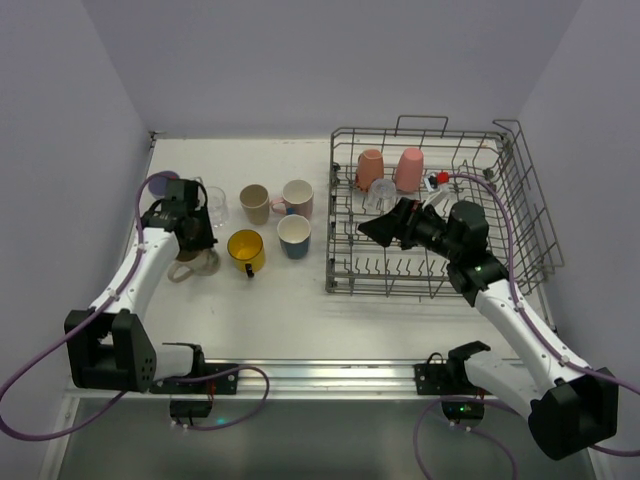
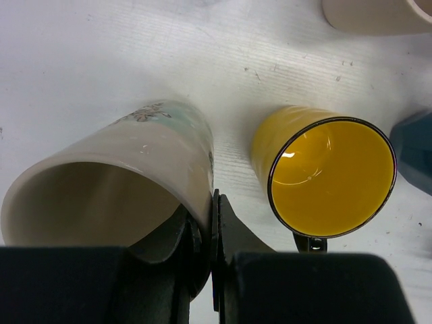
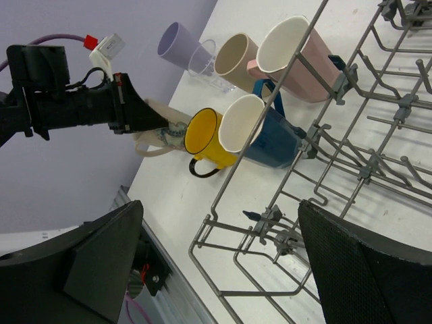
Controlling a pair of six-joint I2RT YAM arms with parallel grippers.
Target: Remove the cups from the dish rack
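Observation:
The clear tumbler's rim should stay free to hand to my left gripper, so my right gripper will grip the clear tumbler around its base end next.
My left gripper is shut on the rim wall of a cream floral cup, one finger inside and one outside. In the left wrist view the gripper holds this cup tilted over the table, next to the yellow mug. The grey wire dish rack holds a salmon cup, a pink cup and a clear tumbler at its far left. My right gripper is open and empty above the rack, just in front of the tumbler. In the right wrist view the gripper is in the air above the rack wires.
Standing on the table left of the rack are the yellow mug, a dark blue cup, a beige cup, a pink mug, a clear glass and a lavender cup. Walls enclose the table.

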